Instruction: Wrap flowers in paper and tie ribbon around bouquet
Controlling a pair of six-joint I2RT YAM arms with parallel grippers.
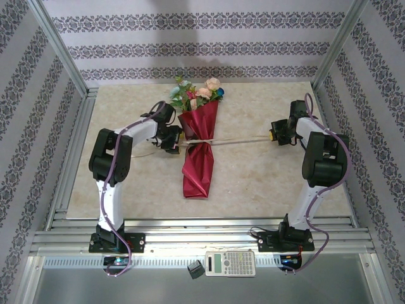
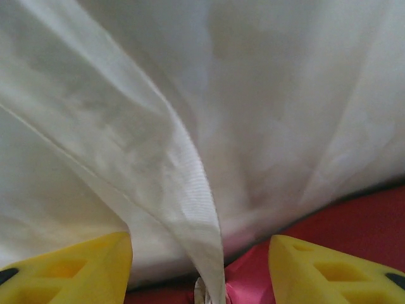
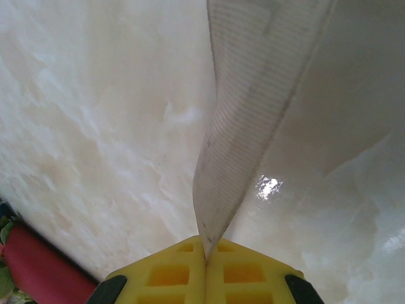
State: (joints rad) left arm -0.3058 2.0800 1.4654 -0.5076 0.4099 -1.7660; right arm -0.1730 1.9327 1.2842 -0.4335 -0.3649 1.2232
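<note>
I should next use my left gripper to pinch the loose ribbon across its width next to the cone's edge, opposite the tight end, to tie the bouquet.
The bouquet (image 1: 200,152) lies along the middle of the table as a crimson paper (image 1: 199,170) cone, its flowers (image 1: 197,92) pointing to the far side. A cream ribbon (image 1: 240,140) crosses the cone's waist and runs taut to the right. My right gripper (image 1: 273,134) is shut on that end; in the right wrist view its yellow fingers (image 3: 166,273) pinch the ribbon (image 3: 243,120). My left gripper (image 1: 173,142) sits at the cone's left edge. Its fingers (image 2: 76,269) stand apart with loose ribbon (image 2: 190,177) hanging between them over red paper (image 2: 357,218).
The marble-patterned table (image 1: 126,183) is fenced by aluminium posts and patterned walls. On the front rail lie a calculator (image 1: 230,263) and a small black object (image 1: 195,270). In the right wrist view the red cone (image 3: 38,269) shows at the lower left.
</note>
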